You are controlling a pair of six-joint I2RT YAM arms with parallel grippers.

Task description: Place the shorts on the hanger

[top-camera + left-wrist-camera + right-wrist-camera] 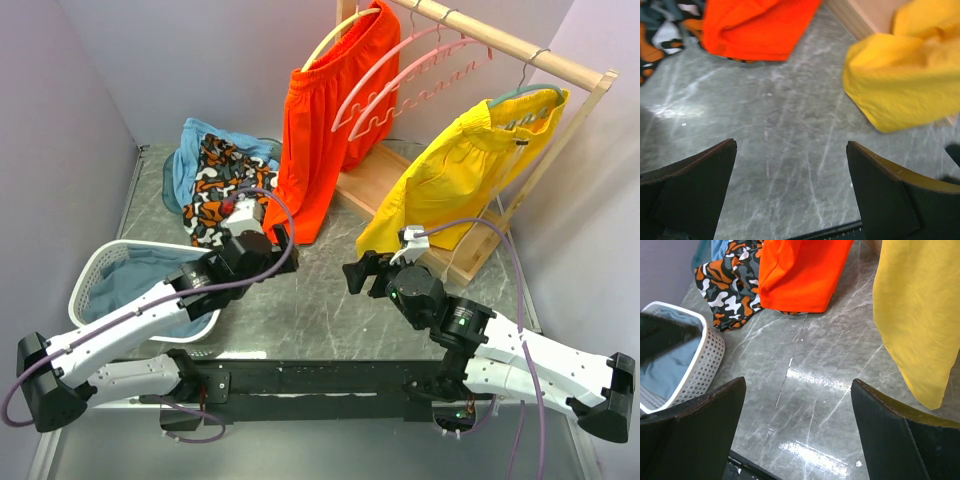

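Observation:
I will next grab the camouflage shorts by their far edge [215, 145], beside the blue cloth, with my left gripper. That will let me bring the shorts over to my right gripper for hanging.
The camouflage shorts [212, 190] lie crumpled on the table at the back left, on a blue cloth; they also show in the right wrist view [727, 282] and at the corner of the left wrist view [657, 37]. Two pink hangers [415, 75] hang empty on the wooden rail between the orange and yellow shorts. My left gripper [278, 235] is open and empty, just right of the camouflage shorts, in front of the orange shorts. My right gripper [358, 273] is open and empty over the table's middle.
Orange shorts [335, 110] hang on a cream hanger, yellow shorts [455, 175] on a teal hanger, both on the wooden rack [520, 50]. A white basket [95, 275] holding blue cloth stands at the front left. The rack's wooden base [370, 180] lies at the back right.

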